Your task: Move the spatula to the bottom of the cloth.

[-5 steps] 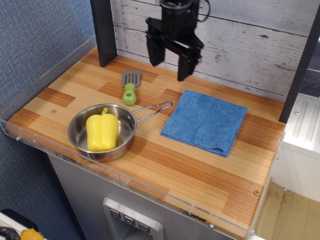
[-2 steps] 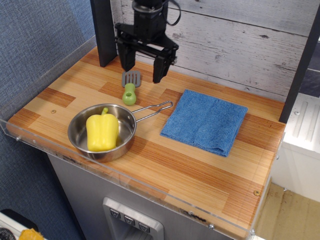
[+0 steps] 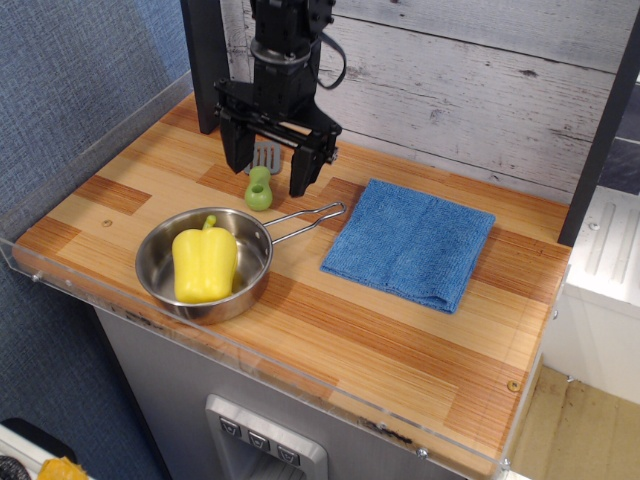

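Observation:
The spatula goes to the cloth's bottom; I'll grab its green handle [image 3: 259, 188].
The spatula [image 3: 260, 186] lies on the wooden counter at the back left, its grey slotted blade pointing away and its green handle toward the pan. My black gripper [image 3: 268, 175] is open and hangs over it, one finger on each side of the spatula, partly hiding the blade. I cannot tell how high the fingertips are above the counter. The blue cloth [image 3: 410, 242] lies flat to the right, apart from the spatula.
A steel pan [image 3: 160, 283] with a yellow pepper [image 3: 204, 262] in it sits in front of the spatula; its wire handle [image 3: 306, 219] points toward the cloth. A dark post [image 3: 208, 62] stands at the back left. A plank wall runs behind.
My gripper has moved left and down from the back middle to over the spatula, staying open. The spatula, pan and cloth have not moved.

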You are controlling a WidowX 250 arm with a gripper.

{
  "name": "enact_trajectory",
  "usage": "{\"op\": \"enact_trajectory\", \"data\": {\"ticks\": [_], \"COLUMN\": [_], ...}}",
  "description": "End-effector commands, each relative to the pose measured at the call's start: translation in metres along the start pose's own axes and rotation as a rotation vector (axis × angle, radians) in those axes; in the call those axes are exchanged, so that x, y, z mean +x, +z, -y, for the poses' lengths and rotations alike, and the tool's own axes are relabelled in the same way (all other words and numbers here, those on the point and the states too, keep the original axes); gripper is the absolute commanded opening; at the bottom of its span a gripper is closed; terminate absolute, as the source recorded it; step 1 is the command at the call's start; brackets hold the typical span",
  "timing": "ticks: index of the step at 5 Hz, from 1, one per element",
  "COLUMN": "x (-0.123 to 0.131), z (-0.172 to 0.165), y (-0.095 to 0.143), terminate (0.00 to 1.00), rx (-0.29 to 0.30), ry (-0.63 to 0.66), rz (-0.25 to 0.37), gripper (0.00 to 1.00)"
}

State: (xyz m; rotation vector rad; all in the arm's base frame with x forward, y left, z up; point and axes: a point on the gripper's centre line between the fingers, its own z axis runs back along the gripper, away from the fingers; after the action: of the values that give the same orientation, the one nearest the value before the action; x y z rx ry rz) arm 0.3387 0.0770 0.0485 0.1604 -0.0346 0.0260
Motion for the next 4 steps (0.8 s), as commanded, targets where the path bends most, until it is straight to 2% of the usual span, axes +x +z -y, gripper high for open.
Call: {"op": "enact_trajectory", "data": {"ticks": [1, 2, 3, 4], "x": [0.017, 0.025, 0.027, 0.025], "z": [-0.012, -0.015, -0.015, -0.011], "y": [-0.01, -0.019, -0.033, -0.039], "terminate": [0.0, 0.0, 0.0, 0.0], "rx": [0.039, 0.046, 0.004, -0.007], "ry": [-0.001, 0.0, 0.017, 0.013], "rz": [0.042, 0.046, 0.035, 0.034], "gripper": [1.0, 1.0, 1.0, 0.0]}}
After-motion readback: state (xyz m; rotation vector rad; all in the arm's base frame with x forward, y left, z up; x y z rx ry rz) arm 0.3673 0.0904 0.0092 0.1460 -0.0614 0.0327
